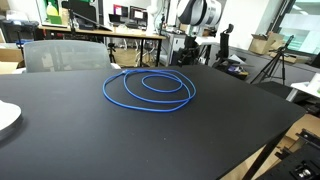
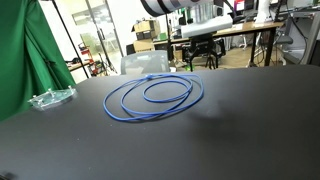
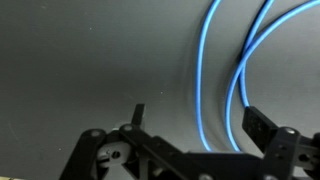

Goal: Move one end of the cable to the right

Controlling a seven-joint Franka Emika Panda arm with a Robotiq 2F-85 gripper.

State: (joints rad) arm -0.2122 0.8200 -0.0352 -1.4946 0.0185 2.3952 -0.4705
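My gripper needs to lower to the cable before it closes on it. In my wrist view, the strands run between my fingertips, but my fingertips stop above the cable.
The cable [image 1: 148,88] is a thin bright-blue cord that lies coiled in about three loose oval loops on the black table [image 1: 120,140]. It shows in both exterior views [image 2: 155,95]. In the wrist view two of its strands [image 3: 200,80] run between my gripper's fingers. My gripper [image 3: 197,120] is open and empty, above the table, with one dark fingertip on each side of the strands. The white arm [image 1: 195,15] stands at the table's far edge and also shows in an exterior view [image 2: 185,8]. The cable's ends are not clear to see.
A white plate [image 1: 5,118] sits at one table edge. A clear plastic piece [image 2: 50,98] lies near a green cloth [image 2: 25,50]. A grey chair [image 1: 65,55] stands behind the table. Desks and tripods fill the background.
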